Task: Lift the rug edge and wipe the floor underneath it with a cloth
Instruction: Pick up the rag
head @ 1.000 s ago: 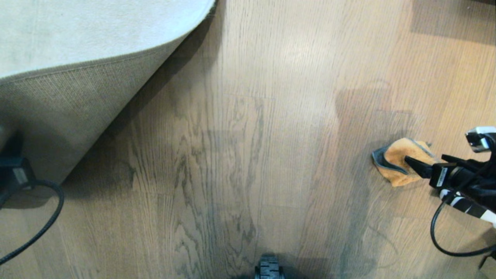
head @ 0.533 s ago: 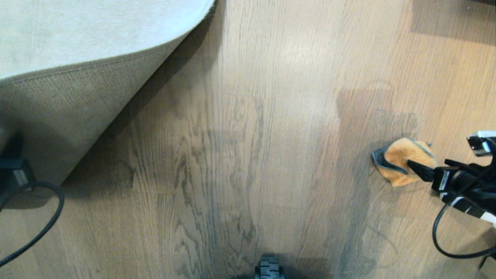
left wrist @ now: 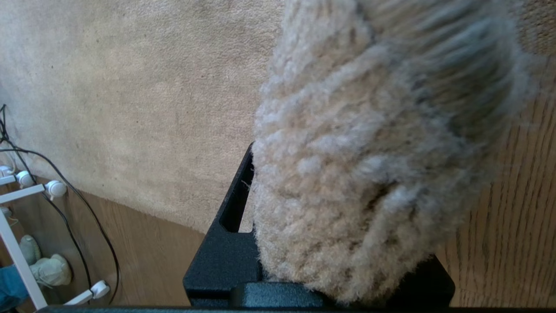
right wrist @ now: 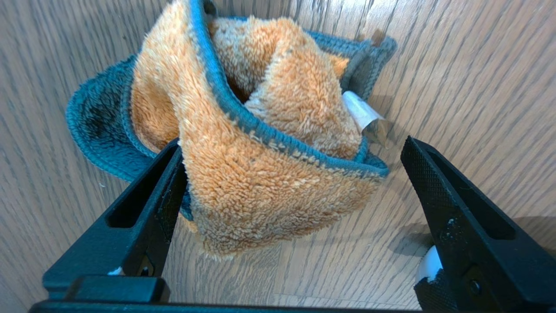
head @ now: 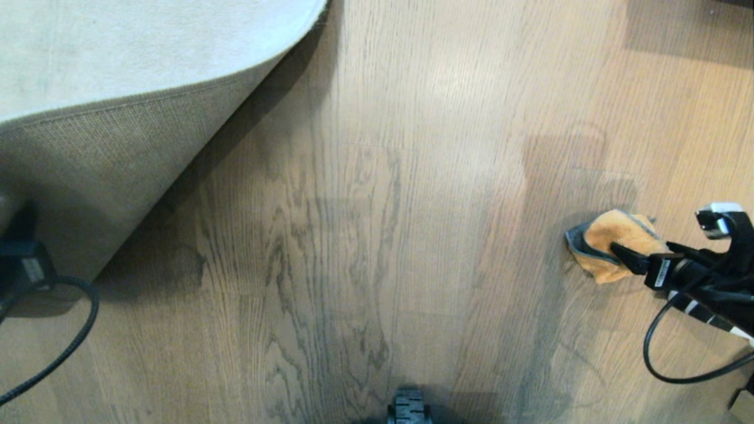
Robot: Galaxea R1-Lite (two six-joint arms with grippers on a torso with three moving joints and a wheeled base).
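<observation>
My right gripper grips the orange cloth by its bunched fold next, to wipe the floor under the lifted rug edge.
The rug edge is folded up at the left, its coarse tan backing facing me above the wood-grain floor. My left gripper is shut on the rug edge; fuzzy pile fills the gap and hides one finger. In the head view only its black body shows at the far left. The orange cloth with blue trim lies crumpled on the floor at the right. My right gripper stands open low over it, the cloth between the fingers and against one of them.
A black cable loops from the left arm over the floor. Part of my base shows at the bottom middle. A white frame with cables stands beyond the rug in the left wrist view.
My right gripper has shifted slightly left and lower toward the cloth, still open. The cloth, the rug and the left arm have not moved.
</observation>
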